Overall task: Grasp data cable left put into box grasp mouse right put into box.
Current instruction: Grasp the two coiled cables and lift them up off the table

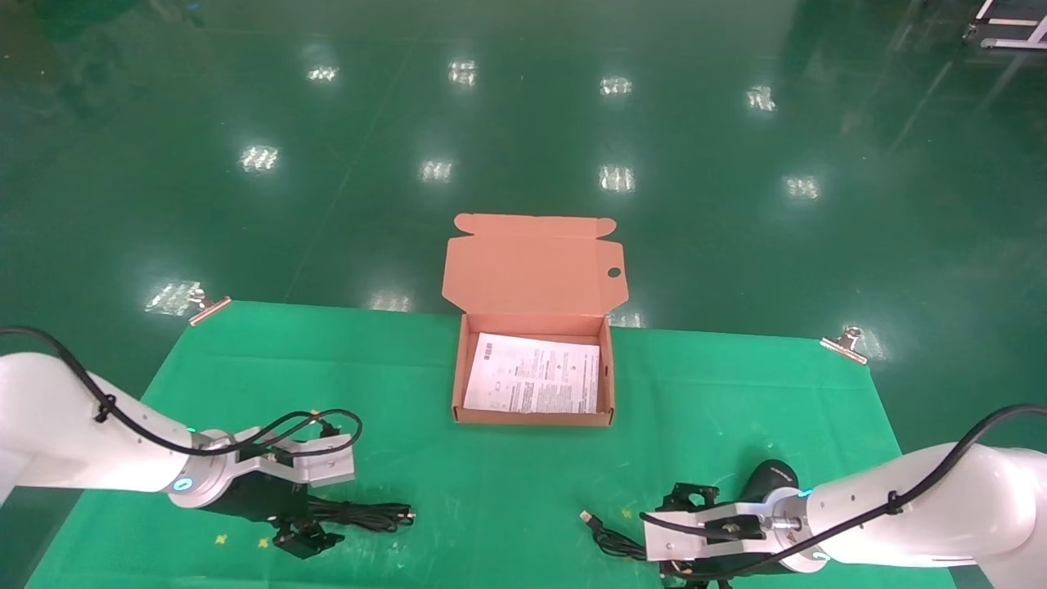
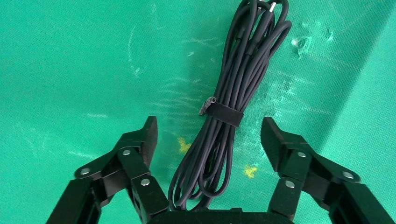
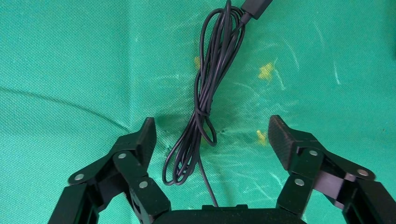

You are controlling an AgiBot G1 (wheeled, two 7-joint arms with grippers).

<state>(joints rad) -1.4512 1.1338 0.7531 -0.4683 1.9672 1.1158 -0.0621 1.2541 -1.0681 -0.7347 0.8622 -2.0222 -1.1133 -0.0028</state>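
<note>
Next, my right gripper grabs the mouse's cord by its cinched middle (image 3: 202, 112), since its long loops fan out loose at both ends.
The data cable (image 1: 368, 515), a black bundle held by a strap, lies on the green cloth at front left. My left gripper (image 1: 307, 528) hangs open over its near end; in the left wrist view the bundle (image 2: 233, 88) lies between the open fingers (image 2: 144, 137) of that gripper (image 2: 208, 128), untouched. The black mouse (image 1: 769, 478) sits at front right, partly hidden by my right wrist. My right gripper (image 1: 687, 536) is open above the mouse's loose cord (image 1: 609, 540), which shows in the right wrist view (image 3: 205, 107) between the jaws of that gripper (image 3: 212, 128). The box (image 1: 532, 417) stands open at centre.
A white printed sheet (image 1: 532, 383) lies in the box, whose lid (image 1: 536, 266) stands up at the back. The cord's silver USB plug (image 1: 586, 516) points towards the box. Clips (image 1: 208, 309) hold the cloth's far corners. Beyond the table is green floor.
</note>
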